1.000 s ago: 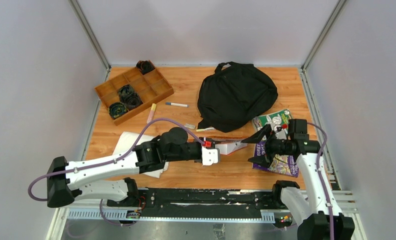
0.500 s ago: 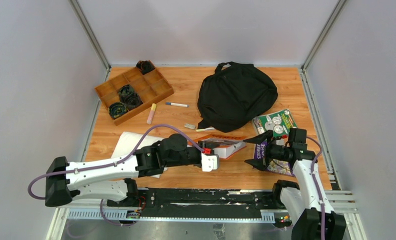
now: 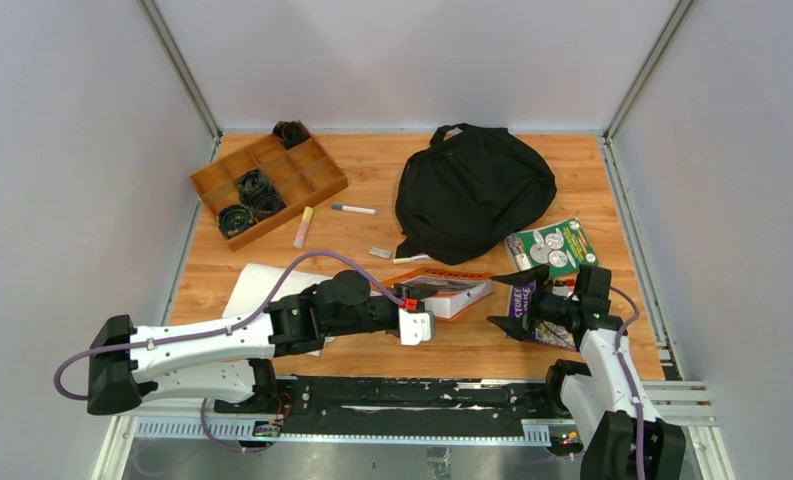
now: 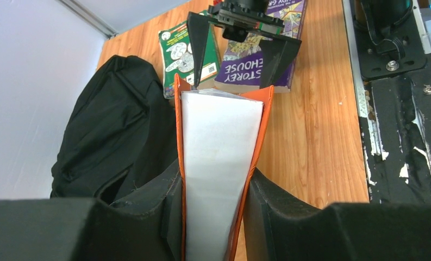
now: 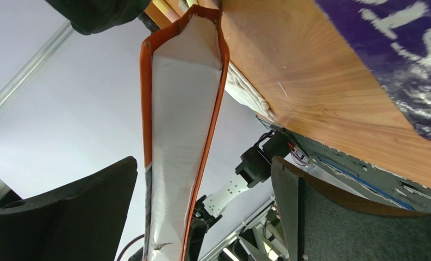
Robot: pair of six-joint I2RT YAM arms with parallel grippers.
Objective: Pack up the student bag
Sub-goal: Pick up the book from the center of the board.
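It isn't time to close on the book yet: my fingers barely reach the orange-covered book's loose end (image 3: pixel 483 289) (image 5: pixel 184 111). My right gripper will first move about 2 cm to the left and about 2 cm outward.
The student bag (image 3: pixel 472 190) is a black backpack lying closed on the far middle of the table; it also shows in the left wrist view (image 4: pixel 110 125). My left gripper (image 3: pixel 432 298) (image 4: pixel 213 187) is shut on an orange-covered book (image 3: pixel 454 290) (image 4: pixel 218 147), pinching both covers, and holds it just near of the bag. The book's free end points at my right gripper (image 3: pixel 510 300) (image 5: pixel 202 217), which stands open. In the right wrist view the book (image 5: pixel 180 119) reaches in between the wide jaws, nearer the left finger (image 5: pixel 66 217), touching neither.
A purple book (image 3: pixel 544 312) and a green one (image 3: pixel 554 243) lie under and behind the right gripper. A wooden compartment tray (image 3: pixel 317 182) holding black coils sits far left. Two markers (image 3: pixel 303 227) (image 3: pixel 354 210), a small eraser (image 3: pixel 379 253) and a folded white cloth (image 3: pixel 262 290) lie centre-left.
The left gripper has drawn back slightly and turned the book so its orange cover faces up. The right gripper has dropped lower and come nearer the front edge, still open.
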